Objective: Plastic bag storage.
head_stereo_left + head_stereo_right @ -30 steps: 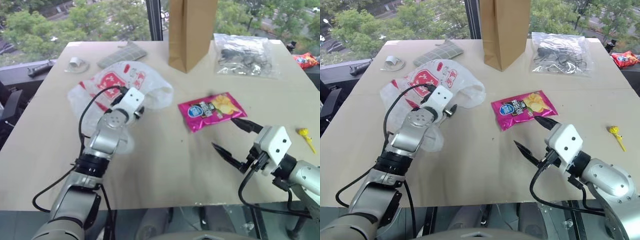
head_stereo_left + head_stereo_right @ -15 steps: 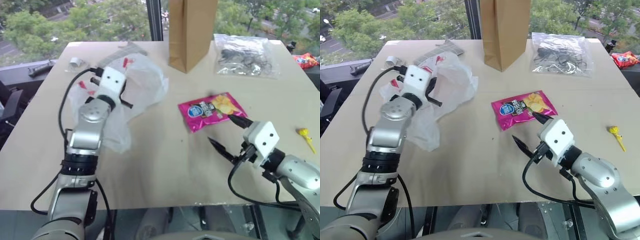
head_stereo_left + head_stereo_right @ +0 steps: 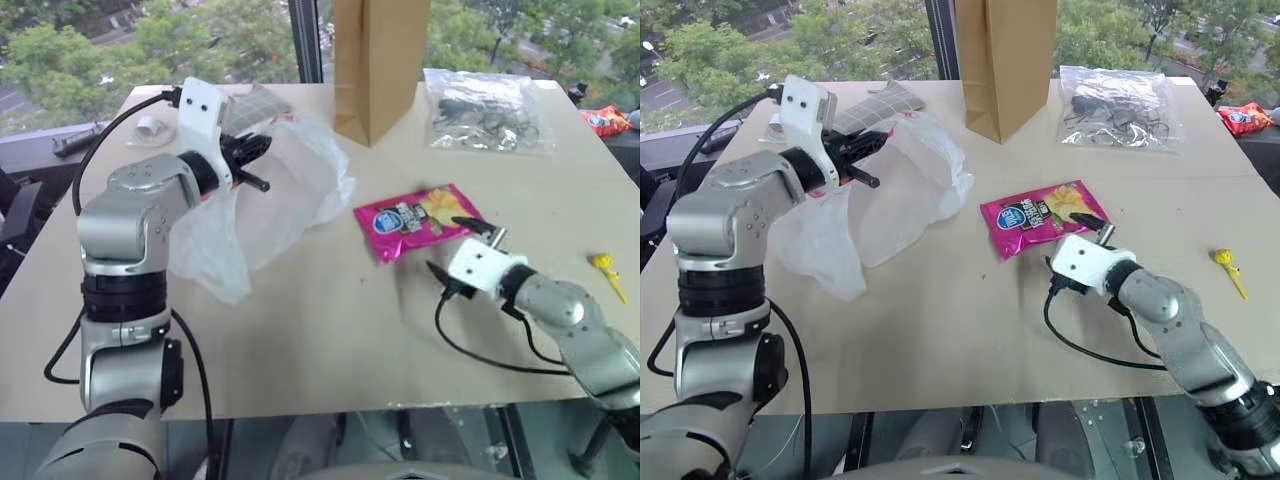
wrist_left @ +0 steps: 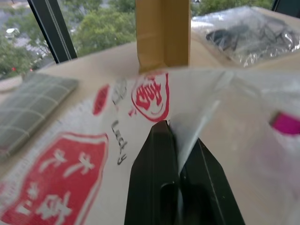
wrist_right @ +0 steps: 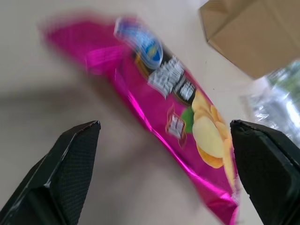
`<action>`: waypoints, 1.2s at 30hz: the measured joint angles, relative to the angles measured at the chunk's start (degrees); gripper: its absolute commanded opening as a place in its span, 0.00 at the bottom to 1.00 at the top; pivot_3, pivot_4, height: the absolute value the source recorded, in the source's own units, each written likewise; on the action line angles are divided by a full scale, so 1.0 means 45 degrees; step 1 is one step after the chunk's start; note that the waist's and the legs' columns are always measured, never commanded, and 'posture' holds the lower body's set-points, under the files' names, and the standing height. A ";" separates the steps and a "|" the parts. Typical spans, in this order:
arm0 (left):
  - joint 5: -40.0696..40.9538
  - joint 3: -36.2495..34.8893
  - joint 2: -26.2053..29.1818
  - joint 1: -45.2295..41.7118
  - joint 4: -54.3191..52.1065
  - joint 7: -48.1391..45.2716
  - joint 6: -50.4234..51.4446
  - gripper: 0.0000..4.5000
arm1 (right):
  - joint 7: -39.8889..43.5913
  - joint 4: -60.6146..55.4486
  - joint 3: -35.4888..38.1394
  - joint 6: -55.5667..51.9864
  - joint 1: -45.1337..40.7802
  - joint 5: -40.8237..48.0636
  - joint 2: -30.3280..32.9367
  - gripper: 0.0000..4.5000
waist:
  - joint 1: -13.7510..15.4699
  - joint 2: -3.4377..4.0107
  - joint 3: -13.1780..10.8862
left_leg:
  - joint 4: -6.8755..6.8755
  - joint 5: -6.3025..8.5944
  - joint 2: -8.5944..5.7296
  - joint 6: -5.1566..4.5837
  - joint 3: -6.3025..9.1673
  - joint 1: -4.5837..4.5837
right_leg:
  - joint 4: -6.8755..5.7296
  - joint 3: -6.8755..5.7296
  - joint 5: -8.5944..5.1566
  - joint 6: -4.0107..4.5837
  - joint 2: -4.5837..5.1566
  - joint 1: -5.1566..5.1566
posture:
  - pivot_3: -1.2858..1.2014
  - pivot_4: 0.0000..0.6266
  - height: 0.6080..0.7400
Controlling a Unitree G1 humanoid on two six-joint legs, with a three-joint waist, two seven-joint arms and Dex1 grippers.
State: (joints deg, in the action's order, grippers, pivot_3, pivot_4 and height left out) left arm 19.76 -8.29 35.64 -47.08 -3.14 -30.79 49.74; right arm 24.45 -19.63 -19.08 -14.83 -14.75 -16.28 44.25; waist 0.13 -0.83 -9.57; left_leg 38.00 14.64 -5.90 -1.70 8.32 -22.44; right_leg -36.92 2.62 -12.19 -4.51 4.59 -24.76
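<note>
The pink snack packet needs to be stored in the plastic bag point(image 3: 285, 195), so my right gripper should next pick it up by its chip-pictured end point(image 3: 445, 205).
The plastic bag point(image 3: 285, 195), thin white with red printed squares, hangs off the table's left half, its lower folds still resting on the tabletop. My left gripper point(image 3: 252, 166) is shut on a pinch of its upper edge and holds it raised; the left wrist view shows black fingers point(image 4: 161, 154) clamped on the film point(image 4: 93, 154). My right gripper point(image 3: 450, 248) is open and low over the table, just at the near edge of a pink snack packet point(image 3: 415, 220). In the right wrist view the packet point(image 5: 159, 89) lies between and ahead of the spread fingers point(image 5: 70, 164).
A tall brown paper bag point(image 3: 378, 60) stands at the back centre. A clear bag of dark items point(image 3: 485, 110) lies at the back right, a grey checked cloth point(image 3: 255, 100) behind the left arm, a small yellow object point(image 3: 608, 268) and a red packet point(image 3: 610, 120) at the right edge.
My left gripper closed on the plastic bag and lifted its upper edge. My right gripper rolled, moved forward and sank toward the pink snack packet, staying open.
</note>
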 measured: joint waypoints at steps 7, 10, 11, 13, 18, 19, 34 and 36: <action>-0.0515 0.0631 -0.0003 -0.0083 0.0382 0.0297 -0.0029 0.00 | -0.1174 0.4469 -0.1196 0.1896 -0.2425 -0.2984 -0.1180 0.60 | -0.0228 -0.0004 0.0000 | 0.0009 -0.0001 0.0007 0.0003 -0.0002 0.0001 | -0.0008 0.0009 0.0008 0.0012 -0.0009 -0.0002 | 0.52 0.24 1.00; -0.0638 0.0988 -0.0063 -0.0081 0.0376 0.0415 -0.0015 0.00 | -0.1318 0.5310 -0.1211 0.2504 -0.2672 -0.3287 -0.1507 0.28 | -0.0223 -0.0002 0.0000 | 0.0008 0.0000 0.0006 0.0004 0.0002 -0.0006 | -0.0009 0.0010 0.0008 0.0013 -0.0008 -0.0009 | 0.52 0.24 1.00; -0.0673 0.1024 -0.0090 -0.0083 0.0376 0.0502 -0.0015 0.00 | -0.1326 0.5487 -0.1193 0.2690 -0.2722 -0.3318 -0.1541 0.14 | -0.0225 -0.0002 0.0000 | 0.0009 0.0000 0.0006 0.0004 0.0000 -0.0011 | -0.0005 0.0011 0.0008 0.0013 -0.0007 -0.0011 | 0.52 0.24 1.00; -0.0820 0.1139 -0.0213 -0.0101 0.0375 0.0673 0.0007 0.00 | -0.1308 0.5562 -0.1115 0.3020 -0.2737 -0.3315 -0.1547 0.01 | -0.0222 -0.0002 0.0000 | 0.0011 0.0000 0.0003 0.0003 -0.0001 -0.0010 | -0.0005 0.0013 0.0008 0.0013 -0.0006 -0.0010 | 0.52 0.24 1.00; -0.1606 0.2063 -0.0945 -0.0820 0.0795 0.1591 0.0583 0.00 | -0.0566 0.4443 -0.0050 0.3906 -0.1653 -0.1971 -0.1281 0.01 | -0.0125 -0.0003 -0.0001 | 0.0026 0.0000 0.0000 0.0003 0.0022 -0.0031 | -0.0006 -0.0009 0.0008 0.0012 -0.0006 -0.0009 | 0.52 0.24 1.00; -0.1822 0.2245 -0.1238 -0.1272 0.1337 0.1765 0.0574 0.00 | -0.0114 0.3453 0.0507 0.3931 -0.1051 -0.1261 -0.1044 0.01 | -0.0091 -0.0001 -0.0002 | 0.0034 0.0001 -0.0003 0.0002 0.0020 -0.0041 | -0.0003 -0.0007 0.0010 0.0010 -0.0004 -0.0012 | 0.52 0.24 1.00; -0.1869 0.3173 -0.2739 -0.3574 0.4485 -0.0095 0.0332 0.00 | 0.2473 -0.0665 0.0694 0.2190 -0.2558 0.0441 -0.2221 0.01 | -0.0371 -0.0001 -0.0003 | 0.0075 0.0000 0.0000 0.0003 -0.0004 -0.0027 | -0.0086 0.0012 0.0012 0.0006 -0.0014 -0.0025 | 0.52 0.24 1.00; -0.1510 0.3007 -0.2504 -0.3686 0.4127 -0.0552 0.0865 0.00 | 0.2411 0.0768 0.0059 0.2934 -0.3300 -0.0041 -0.2597 0.01 | -0.0374 -0.0002 -0.0003 | 0.0074 0.0000 0.0001 0.0003 -0.0001 -0.0025 | -0.0092 0.0009 0.0011 0.0008 -0.0014 -0.0026 | 0.52 0.24 1.00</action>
State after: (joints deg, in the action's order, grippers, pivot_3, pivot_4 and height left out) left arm 12.96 5.24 24.38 -63.66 15.43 -33.27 53.64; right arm 35.30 -16.18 -18.81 -1.63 -29.60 -16.47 32.56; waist -1.55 -0.84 -9.58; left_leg 38.33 14.64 -5.90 -1.68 8.32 -22.56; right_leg -37.33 2.66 -12.14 -4.47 4.52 -24.88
